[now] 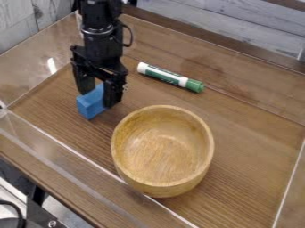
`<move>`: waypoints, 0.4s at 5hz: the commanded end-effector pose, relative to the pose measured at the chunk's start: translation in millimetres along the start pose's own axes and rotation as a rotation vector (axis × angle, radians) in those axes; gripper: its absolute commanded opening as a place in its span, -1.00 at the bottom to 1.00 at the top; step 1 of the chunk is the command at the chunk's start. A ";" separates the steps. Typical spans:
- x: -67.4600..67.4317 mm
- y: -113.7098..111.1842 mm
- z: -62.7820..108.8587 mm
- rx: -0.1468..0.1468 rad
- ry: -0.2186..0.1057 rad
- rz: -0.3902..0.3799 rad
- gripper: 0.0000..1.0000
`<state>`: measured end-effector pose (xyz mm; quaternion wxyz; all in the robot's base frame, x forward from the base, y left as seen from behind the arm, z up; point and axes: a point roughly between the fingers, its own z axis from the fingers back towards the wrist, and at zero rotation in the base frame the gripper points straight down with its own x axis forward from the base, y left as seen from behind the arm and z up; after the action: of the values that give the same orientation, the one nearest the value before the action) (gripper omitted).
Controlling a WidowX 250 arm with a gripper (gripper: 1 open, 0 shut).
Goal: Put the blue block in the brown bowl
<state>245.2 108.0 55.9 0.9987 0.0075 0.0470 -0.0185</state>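
My gripper grabs the blue block by its upper part (93,96) next, to put it in the brown bowl (163,149).
The blue block (91,106) lies on the wooden table, left of the brown bowl (163,149). My black gripper (100,92) hangs straight down over the block, jaws open, one finger on each side of its upper part. Whether the fingers touch the block I cannot tell. The bowl sits upright with nothing in it, at the front centre of the table.
A white-and-green marker pen (169,77) lies behind the bowl, to the right of the gripper. A clear low wall (36,142) runs around the table's edges. The arm rises from the gripper toward the top of the view.
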 end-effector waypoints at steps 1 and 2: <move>3.9 5.9 6.9 0.010 -0.037 0.015 1.00; 5.0 6.7 5.7 0.007 -0.045 0.019 1.00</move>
<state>246.8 109.9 52.7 0.9990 0.0036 0.0414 -0.0140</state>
